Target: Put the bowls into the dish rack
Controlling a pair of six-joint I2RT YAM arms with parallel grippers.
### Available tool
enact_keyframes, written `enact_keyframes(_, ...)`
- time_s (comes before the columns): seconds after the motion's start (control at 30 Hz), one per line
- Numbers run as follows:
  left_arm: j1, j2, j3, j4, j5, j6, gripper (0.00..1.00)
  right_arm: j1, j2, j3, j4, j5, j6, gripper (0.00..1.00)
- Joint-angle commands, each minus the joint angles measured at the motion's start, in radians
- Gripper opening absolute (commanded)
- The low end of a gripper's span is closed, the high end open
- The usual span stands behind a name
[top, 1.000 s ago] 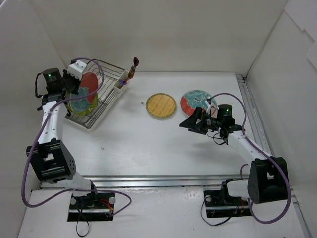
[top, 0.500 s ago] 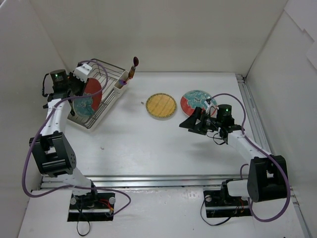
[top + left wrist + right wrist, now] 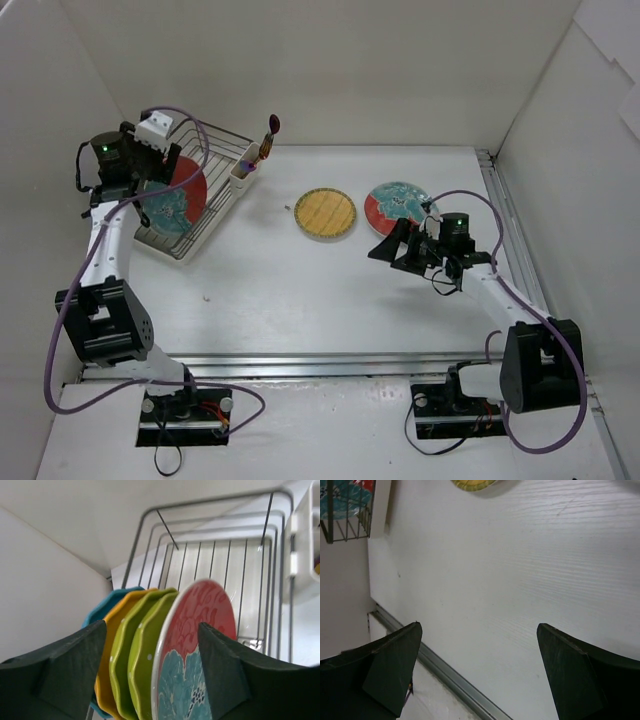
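My right gripper should next grab the flat red-and-teal plate's rim farthest from the dish rack, keeping its rack-facing rim free for my left gripper.
Several plates stand on edge in the dish rack (image 3: 220,560): a blue plate (image 3: 107,605), an orange plate (image 3: 120,630), two green plates (image 3: 142,650) and a red-and-teal plate (image 3: 200,645). My left gripper (image 3: 151,630) is open above them, its fingers (image 3: 65,665) straddling the row. From above, the left gripper (image 3: 152,185) hangs over the dish rack (image 3: 222,165) beside the red-and-teal plate (image 3: 183,195). A tan woven plate (image 3: 325,213) and another red-and-teal plate (image 3: 397,203) lie flat on the table. My right gripper (image 3: 392,252) is open just in front of that plate, with nothing between its fingers (image 3: 390,665).
A white utensil cup (image 3: 243,172) with spoons in it hangs on the rack's right corner. White walls close in the table on three sides. A metal rail (image 3: 450,677) runs along the near table edge.
My left gripper has opened and let go of the red-and-teal plate, which now stands in the rack. The right gripper has shifted slightly right.
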Motion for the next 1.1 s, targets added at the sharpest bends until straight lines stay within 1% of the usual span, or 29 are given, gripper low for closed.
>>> enact_keyframes(0.0,-0.001,-0.143,0.039,0.141,-0.005,-0.178,0.72,-0.033,-0.051,0.053,-0.035,0.163,-0.027,0.96)
enact_keyframes(0.03,-0.012,-0.157,0.05,0.132,-0.014,-0.213,0.78,-0.05,-0.052,0.048,-0.035,0.19,-0.012,0.96)
enact_keyframes(0.07,-0.012,-0.186,0.068,0.123,-0.025,-0.255,0.79,-0.067,-0.052,0.041,-0.034,0.206,-0.004,0.96)
enact_keyframes(0.1,-0.032,-0.201,0.074,0.098,-0.026,-0.336,0.8,-0.078,-0.051,0.035,-0.012,0.227,0.007,0.96)
enact_keyframes(0.13,-0.047,-0.217,0.076,0.09,-0.039,-0.385,0.8,-0.076,-0.051,0.028,0.003,0.237,0.036,0.95)
enact_keyframes(0.17,-0.067,-0.258,0.059,0.086,-0.057,-0.446,0.8,-0.133,-0.049,0.009,0.021,0.24,0.053,0.96)
enact_keyframes(0.2,-0.093,-0.281,0.042,0.102,-0.03,-0.526,0.8,-0.148,-0.046,-0.002,0.076,0.25,0.068,0.95)
enact_keyframes(0.23,-0.169,-0.304,0.018,0.113,-0.046,-0.557,0.8,-0.176,-0.036,-0.014,0.101,0.26,0.099,0.95)
enact_keyframes(0.27,-0.211,-0.341,-0.034,0.122,-0.074,-0.592,0.8,-0.185,-0.026,-0.036,0.126,0.264,0.114,0.94)
enact_keyframes(0.3,-0.251,-0.359,-0.059,0.144,-0.091,-0.655,0.8,-0.197,0.001,-0.044,0.191,0.266,0.129,0.94)
enact_keyframes(0.33,-0.327,-0.37,-0.084,0.15,-0.103,-0.692,0.81,-0.217,0.021,-0.053,0.218,0.264,0.157,0.93)
enact_keyframes(0.4,-0.397,-0.386,-0.119,0.117,-0.132,-0.752,0.81,-0.236,0.087,-0.059,0.291,0.257,0.185,0.93)
enact_keyframes(0.43,-0.431,-0.386,-0.128,0.098,-0.149,-0.819,0.81,-0.24,0.108,-0.058,0.314,0.257,0.189,0.92)
enact_keyframes(0.47,-0.484,-0.392,-0.156,0.072,-0.151,-0.839,0.81,-0.242,0.131,-0.051,0.354,0.255,0.198,0.92)
enact_keyframes(0.5,-0.504,-0.398,-0.168,0.067,-0.152,-0.858,0.81,-0.245,0.177,-0.045,0.368,0.255,0.211,0.92)
enact_keyframes(0.57,-0.55,-0.413,-0.214,-0.003,-0.146,-0.892,0.82,-0.245,0.226,-0.016,0.394,0.26,0.215,0.91)
enact_keyframes(0.7,-0.56,-0.459,-0.285,-0.08,-0.14,-0.941,0.84,-0.251,0.354,0.025,0.419,0.301,0.221,0.89)
enact_keyframes(0.77,-0.551,-0.49,-0.291,-0.152,-0.178,-0.942,0.97,-0.26,0.392,0.047,0.443,0.295,0.238,0.88)
enact_keyframes(0.8,-0.551,-0.502,-0.298,-0.163,-0.184,-0.944,0.99,-0.265,0.429,0.054,0.453,0.289,0.255,0.87)
enact_keyframes(0.87,-0.541,-0.537,-0.321,-0.196,-0.203,-0.973,0.99,-0.265,0.46,0.079,0.472,0.289,0.272,0.86)
enact_keyframes(0.93,-0.512,-0.571,-0.354,-0.206,-0.189,-0.996,0.99,-0.265,0.504,0.102,0.482,0.295,0.294,0.85)
enact_keyframes(1.0,-0.482,-0.599,-0.392,-0.218,-0.184,-1.052,0.99,-0.268,0.556,0.126,0.483,0.301,0.32,0.84)
enact_keyframes(1.03,-0.469,-0.608,-0.409,-0.232,-0.197,-1.082,0.99,-0.27,0.569,0.133,0.506,0.281,0.327,0.83)
enact_keyframes(1.07,-0.457,-0.616,-0.426,-0.218,-0.177,-1.088,0.99,-0.271,0.593,0.142,0.509,0.275,0.344,0.83)
